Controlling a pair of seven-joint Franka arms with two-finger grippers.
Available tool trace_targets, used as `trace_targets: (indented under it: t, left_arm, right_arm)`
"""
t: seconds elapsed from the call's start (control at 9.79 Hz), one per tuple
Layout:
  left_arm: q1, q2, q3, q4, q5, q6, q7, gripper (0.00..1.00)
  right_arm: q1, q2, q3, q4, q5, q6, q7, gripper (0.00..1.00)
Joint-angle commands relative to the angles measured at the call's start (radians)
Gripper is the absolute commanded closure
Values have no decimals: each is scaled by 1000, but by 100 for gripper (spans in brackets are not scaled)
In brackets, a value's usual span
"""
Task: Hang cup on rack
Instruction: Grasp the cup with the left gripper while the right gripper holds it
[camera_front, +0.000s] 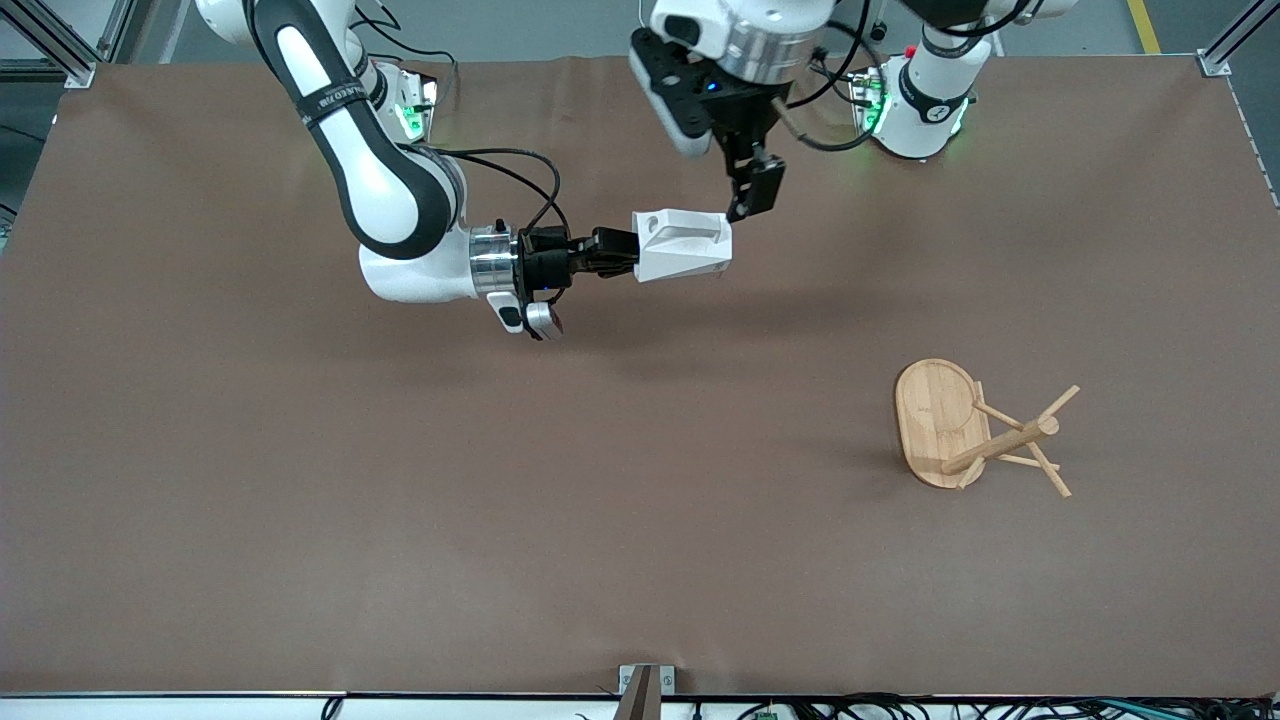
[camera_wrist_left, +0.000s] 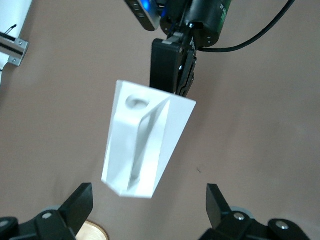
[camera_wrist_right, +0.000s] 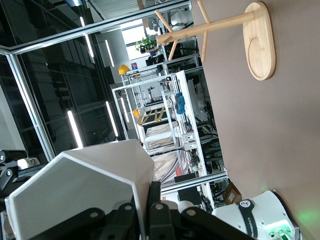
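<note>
The cup should be picked up by its narrow end (camera_wrist_left: 127, 185) with my left gripper. The cup's handle hole (camera_wrist_left: 136, 103) then stays free to slide onto the rack.
The white faceted cup (camera_front: 685, 245) hangs on its side above the table, handle and its round hole turned up. My right gripper (camera_front: 628, 255) is shut on the wall at the cup's wide mouth; in the right wrist view its fingers (camera_wrist_right: 170, 205) pinch the cup (camera_wrist_right: 85, 190). My left gripper (camera_front: 752, 200) is over the cup's narrow end, open. In the left wrist view the cup (camera_wrist_left: 145, 145) lies just ahead of the left gripper (camera_wrist_left: 149, 196) and touches neither finger. The bamboo rack (camera_front: 975, 430) stands upright toward the left arm's end of the table.
The rack's oval base (camera_front: 935, 420) rests on the brown table cover, nearer to the front camera than the spot under the cup. The left arm's white base (camera_front: 920, 100) stands at the table's edge. A metal bracket (camera_front: 645, 685) sits at the near edge.
</note>
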Motion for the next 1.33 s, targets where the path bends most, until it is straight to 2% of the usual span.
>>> trace_targets:
  t: [0.0, 0.72, 1.23]
  left_arm:
    - [0, 65, -6, 27, 35, 14, 75, 0]
    - [18, 112, -5, 17, 23, 22, 227, 0]
    - [18, 154, -4, 13, 20, 22, 227, 0]
  right_arm:
    - [10, -10, -6, -13, 35, -3, -25, 100]
    - [10, -12, -6, -13, 35, -3, -25, 99]
    - [10, -12, -4, -13, 39, -3, -25, 99]
